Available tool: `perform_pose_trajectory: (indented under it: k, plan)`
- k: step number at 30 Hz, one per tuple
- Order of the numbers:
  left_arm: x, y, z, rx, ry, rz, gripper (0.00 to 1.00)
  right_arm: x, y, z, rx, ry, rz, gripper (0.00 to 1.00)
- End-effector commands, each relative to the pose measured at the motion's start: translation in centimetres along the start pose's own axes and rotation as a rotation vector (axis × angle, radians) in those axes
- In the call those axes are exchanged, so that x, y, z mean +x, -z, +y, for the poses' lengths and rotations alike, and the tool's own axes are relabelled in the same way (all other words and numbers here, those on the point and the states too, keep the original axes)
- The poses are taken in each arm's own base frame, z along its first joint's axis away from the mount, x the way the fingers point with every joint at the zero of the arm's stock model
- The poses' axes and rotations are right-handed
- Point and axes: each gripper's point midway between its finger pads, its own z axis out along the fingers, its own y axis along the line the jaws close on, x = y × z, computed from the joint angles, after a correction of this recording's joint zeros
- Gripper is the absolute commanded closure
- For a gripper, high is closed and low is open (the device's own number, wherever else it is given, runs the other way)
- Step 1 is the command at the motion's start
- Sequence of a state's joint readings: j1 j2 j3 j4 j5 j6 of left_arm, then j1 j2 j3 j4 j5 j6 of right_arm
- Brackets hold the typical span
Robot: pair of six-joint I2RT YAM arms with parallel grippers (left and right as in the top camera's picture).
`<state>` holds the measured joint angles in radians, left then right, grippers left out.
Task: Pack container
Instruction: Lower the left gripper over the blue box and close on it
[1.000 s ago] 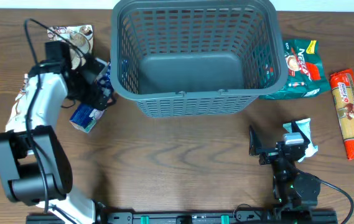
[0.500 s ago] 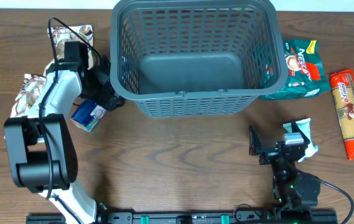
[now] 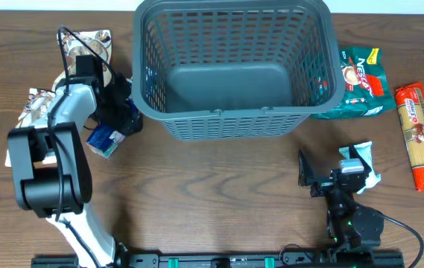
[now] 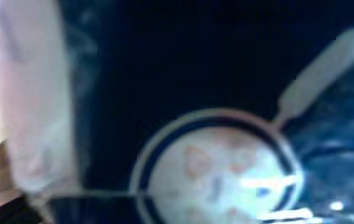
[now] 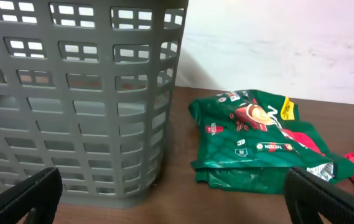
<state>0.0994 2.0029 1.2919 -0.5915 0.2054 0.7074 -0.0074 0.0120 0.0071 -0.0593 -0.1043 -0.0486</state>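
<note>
My left gripper hangs low over the middle of the dark blue packet, which nearly fills the wrist view, so it is time to close on it.
The container (image 3: 226,114), a large dark grey lattice basket, stands at the table's far middle, and nothing shows inside it. Its wall (image 5: 71,93) fills the left of the right wrist view. My left gripper (image 3: 124,113) hangs low beside the basket's left wall, over a dark blue packet (image 3: 104,140) lying on the table. The left wrist view is filled by that blurred packet (image 4: 214,168), with no fingers showing. My right gripper (image 3: 329,168) rests near the front right, open and empty (image 5: 177,208).
A green coffee packet (image 3: 361,82) lies on the table to the basket's right. A red pasta packet (image 3: 419,134) lies at the far right. A white-teal packet (image 3: 368,162) sits under the right gripper. Two more packets (image 3: 85,45) (image 3: 29,112) lie at the far left.
My left arm has swung in and its gripper has come down closer onto the blue packet beside the basket. The packet itself and the right arm have not moved.
</note>
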Motion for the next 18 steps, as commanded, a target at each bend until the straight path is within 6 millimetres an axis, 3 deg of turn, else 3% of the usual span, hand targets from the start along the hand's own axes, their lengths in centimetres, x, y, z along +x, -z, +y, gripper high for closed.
perform_pose_trajectory:
  k: [1, 8, 9, 11, 12, 14, 15, 18]
  plan:
    - [0.09, -0.15, 0.19, -0.006, 0.008, 0.011, 0.02, 0.04, 0.03, -0.18, 0.008, 0.012, 0.0, 0.01]
    - [0.33, -0.14, -0.13, 0.008, 0.087, 0.02, 0.01, 0.04, 0.03, -0.18, 0.008, 0.012, 0.0, 0.01]
    - [0.33, -0.14, -0.13, 0.008, 0.087, 0.02, 0.07, 0.04, 0.03, -0.18, 0.008, 0.012, 0.0, 0.01]
    - [0.34, -0.14, -0.12, 0.007, 0.087, 0.021, 0.48, 0.04, 0.03, -0.18, 0.008, 0.012, 0.0, 0.01]
    - [0.36, -0.14, -0.09, 0.006, 0.088, 0.021, 0.55, 0.04, 0.03, -0.18, 0.008, 0.012, 0.0, 0.01]
    - [0.17, -0.17, 0.14, -0.002, 0.086, 0.013, 0.87, 0.04, 0.03, -0.18, 0.008, 0.012, 0.0, 0.01]
    - [0.0, -0.17, 0.25, -0.007, 0.085, 0.006, 0.94, 0.04, 0.03, -0.18, 0.008, 0.012, 0.0, 0.01]
    - [-0.36, -0.17, 0.51, -0.017, 0.082, -0.009, 0.94, 0.04, 0.03, -0.18, 0.008, 0.012, 0.0, 0.01]
